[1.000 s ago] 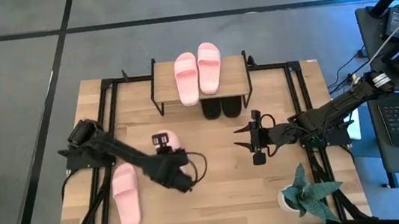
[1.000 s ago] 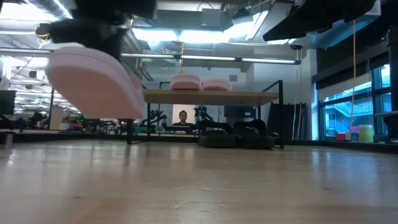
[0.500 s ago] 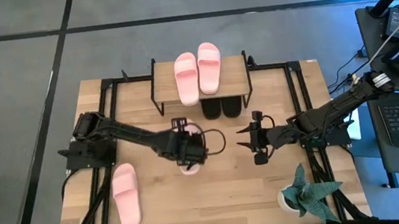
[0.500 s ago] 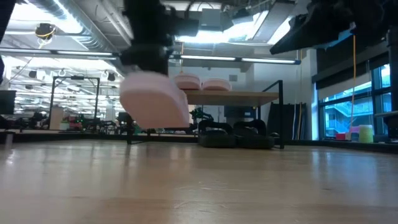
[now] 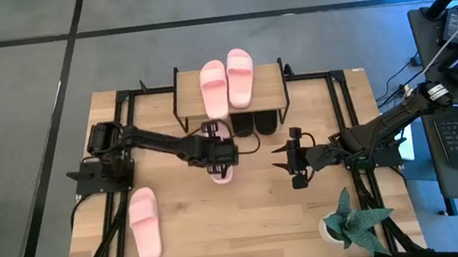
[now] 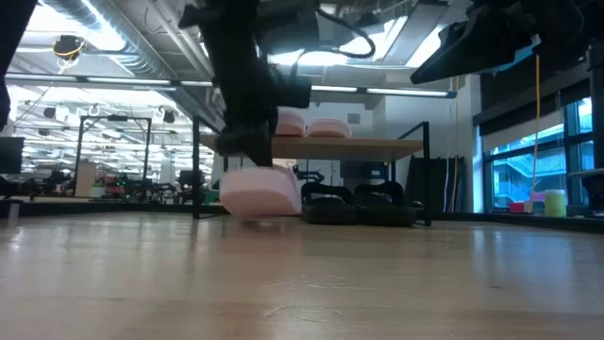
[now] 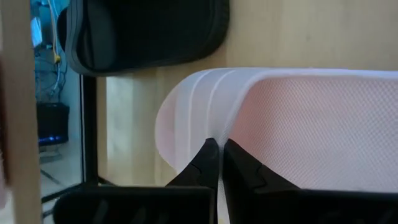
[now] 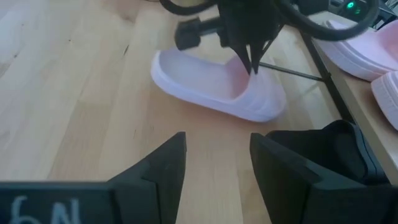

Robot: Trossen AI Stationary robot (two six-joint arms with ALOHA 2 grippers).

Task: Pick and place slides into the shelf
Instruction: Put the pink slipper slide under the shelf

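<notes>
The pink toe is well behind the black toe, so the left gripper should move the pink slide about 7 cm further in under the shelf and lower it about 1 cm, beside the black slide, before it lets go.
My left gripper is shut on a light pink slide just in front of the shelf; the slide sits low at the tabletop. Two pink slides lie on the shelf's top board, and two black slides stand on the table under it. Another pink slide lies sole down at the near left. My right gripper hovers open to the right of the held slide, with nothing between its fingers. My left gripper pinches the edge of the slide's wide strap between its two shut fingers, one on the strap's outside and one toward the footbed. The fingers come from above, slanting down. The slide lies about level below them; whether its sole touches the table, I cannot tell.
A potted plant stands at the table's near right corner. The shelf's thin black frame and the black slides stand close beyond the held slide. Bare wood lies in the table's near middle.
My left gripper has swung from the near left toward the shelf and come down, rolling at the wrist. The pink slide went with it: it hung well above the table then and is now low and about level before the shelf. My right gripper kept still.
</notes>
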